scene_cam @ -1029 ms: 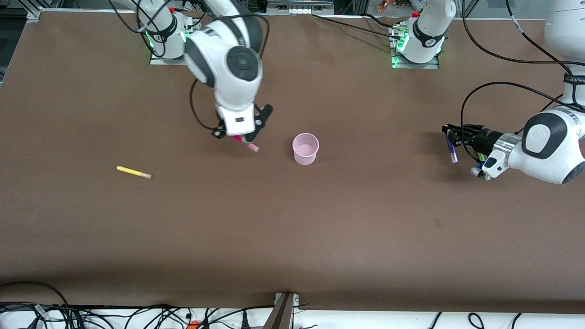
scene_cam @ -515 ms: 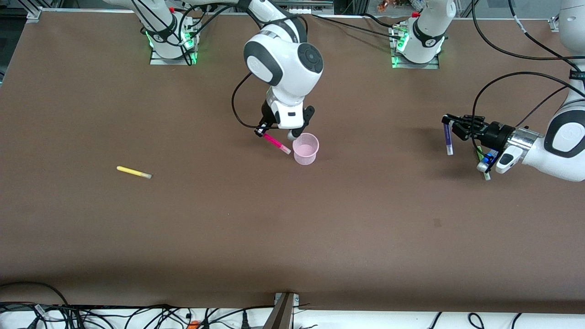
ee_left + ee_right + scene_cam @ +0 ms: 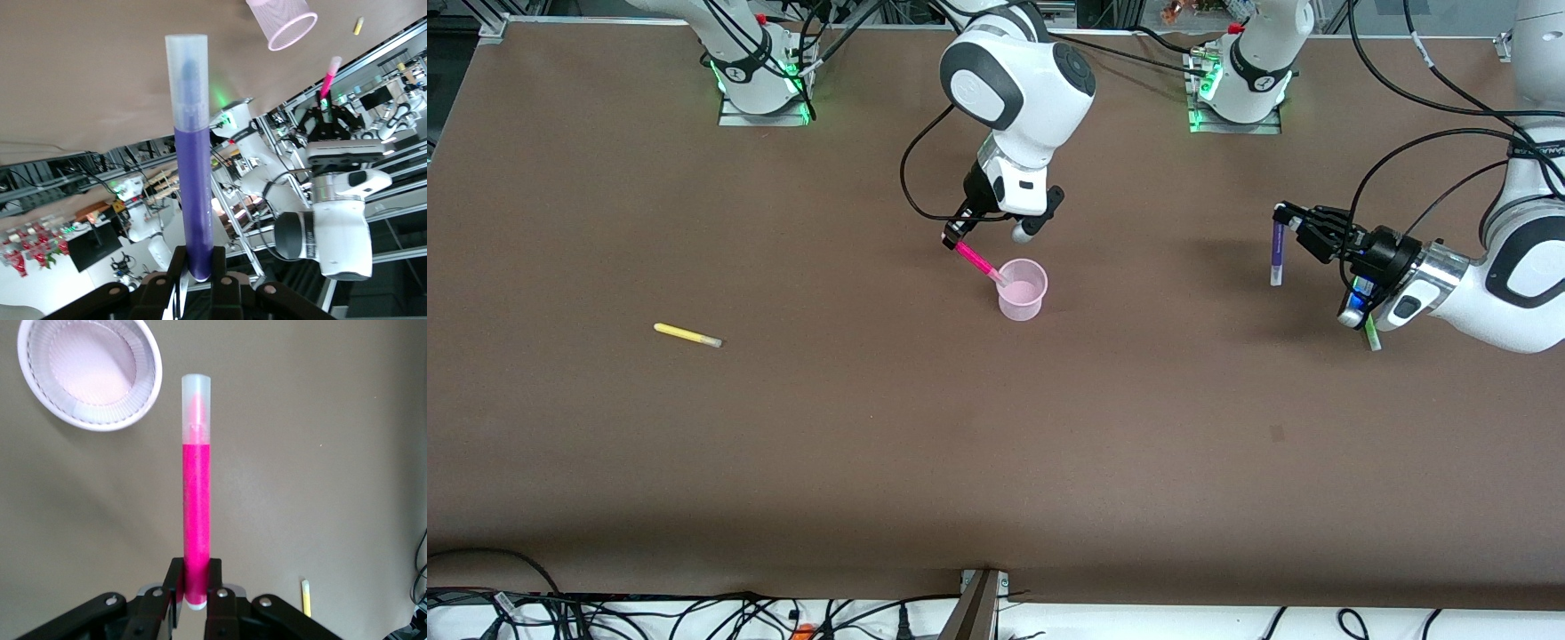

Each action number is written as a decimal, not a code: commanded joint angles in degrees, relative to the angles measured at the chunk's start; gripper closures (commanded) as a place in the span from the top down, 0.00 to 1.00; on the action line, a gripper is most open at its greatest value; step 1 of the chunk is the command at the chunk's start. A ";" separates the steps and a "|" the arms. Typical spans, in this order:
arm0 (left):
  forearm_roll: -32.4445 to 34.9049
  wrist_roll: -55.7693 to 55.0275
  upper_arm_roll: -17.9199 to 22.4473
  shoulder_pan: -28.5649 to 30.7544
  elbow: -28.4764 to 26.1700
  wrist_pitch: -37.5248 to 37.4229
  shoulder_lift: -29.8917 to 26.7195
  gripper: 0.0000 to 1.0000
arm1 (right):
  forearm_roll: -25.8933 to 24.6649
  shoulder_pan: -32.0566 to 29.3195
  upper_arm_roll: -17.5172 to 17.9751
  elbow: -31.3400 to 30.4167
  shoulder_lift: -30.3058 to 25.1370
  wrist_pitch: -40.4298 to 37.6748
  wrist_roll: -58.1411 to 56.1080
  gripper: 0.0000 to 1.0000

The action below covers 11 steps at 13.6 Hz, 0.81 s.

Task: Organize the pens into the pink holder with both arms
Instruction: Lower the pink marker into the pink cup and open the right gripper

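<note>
The magenta pen's pale end (image 3: 196, 387) is beside the holder's rim (image 3: 157, 370), outside it, so it is too early to open. The pen should be moved by my right gripper about 4 cm across, toward the holder's opening, and lowered about 8 cm first.
The pink holder (image 3: 1022, 288) stands upright mid-table; it also shows in the right wrist view (image 3: 90, 373) and the left wrist view (image 3: 281, 22). My right gripper (image 3: 955, 242) is shut on the magenta pen (image 3: 978, 262), whose pale end is at the holder's rim; in the right wrist view the pen (image 3: 196, 500) sits between the gripper (image 3: 195, 583) jaws. My left gripper (image 3: 1280, 217) is shut on the dark purple pen (image 3: 1278, 253) and holds it up over the left arm's end of the table; the pen (image 3: 193, 180) shows in the left gripper (image 3: 200, 267). The yellow pen (image 3: 687, 335) lies toward the right arm's end. The lime green pen (image 3: 1370, 336) lies partly hidden under the left wrist.
The two arm bases (image 3: 758, 71) (image 3: 1240, 76) stand along the edge of the table farthest from the front camera. Cables (image 3: 694, 613) hang along the edge nearest to it. The brown tabletop (image 3: 996, 444) is bare around the holder.
My right gripper has carried the magenta pen from beside the holder up to its rim. My left gripper has shifted slightly toward the holder with the purple pen.
</note>
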 commanded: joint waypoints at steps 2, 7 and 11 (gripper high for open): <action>-2.25 -4.85 -0.50 -0.47 1.15 -1.51 0.52 0.00 | -1.17 2.05 -0.73 5.19 6.76 -0.49 0.17 0.00; -7.60 -10.74 -0.94 -1.35 1.15 -2.39 0.52 0.00 | -4.33 4.87 -1.69 5.45 8.00 -0.75 2.28 0.00; -9.81 -13.29 -1.20 -2.93 1.41 -1.60 0.52 0.00 | -4.51 5.49 -1.69 5.72 8.18 -0.84 1.14 0.00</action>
